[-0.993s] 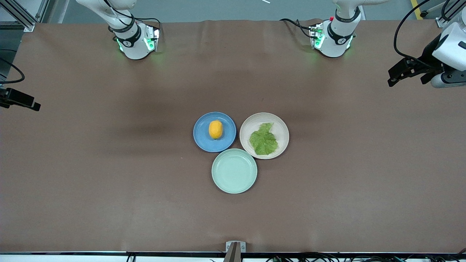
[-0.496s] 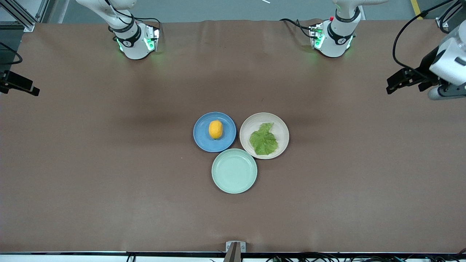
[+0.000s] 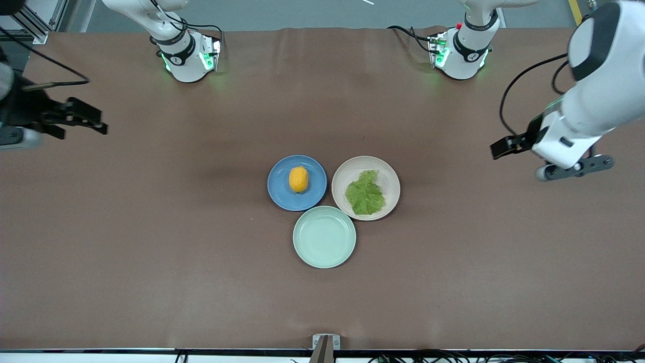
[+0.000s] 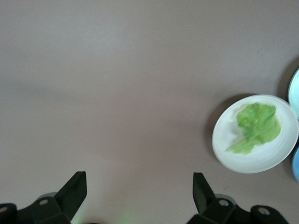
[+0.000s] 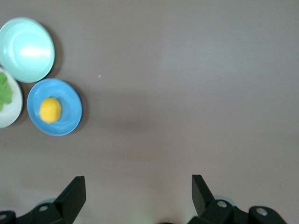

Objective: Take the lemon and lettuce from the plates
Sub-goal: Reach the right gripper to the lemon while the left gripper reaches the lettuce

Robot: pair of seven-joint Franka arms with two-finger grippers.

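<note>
The robot's right gripper next needs to grab the lemon by its rounded sides to empty the blue plate.
The lemon lies on the blue plate in the middle of the table. The lettuce lies flat on the beige plate beside it, toward the left arm's end. My left gripper is open and empty, in the air over bare table at the left arm's end. In the left wrist view it has the lettuce and its plate well off to one side. My right gripper is open and empty over bare table at the right arm's end. In the right wrist view the lemon is far off.
An empty mint-green plate touches both plates, nearer to the front camera; it also shows in the right wrist view. The brown table cover is bare around the three plates. Both arm bases stand along the table's edge by the robots.
Both grippers have moved in from the table's ends toward the plates. The right arm has swung in the most. The lemon, lettuce and plates have not moved.
</note>
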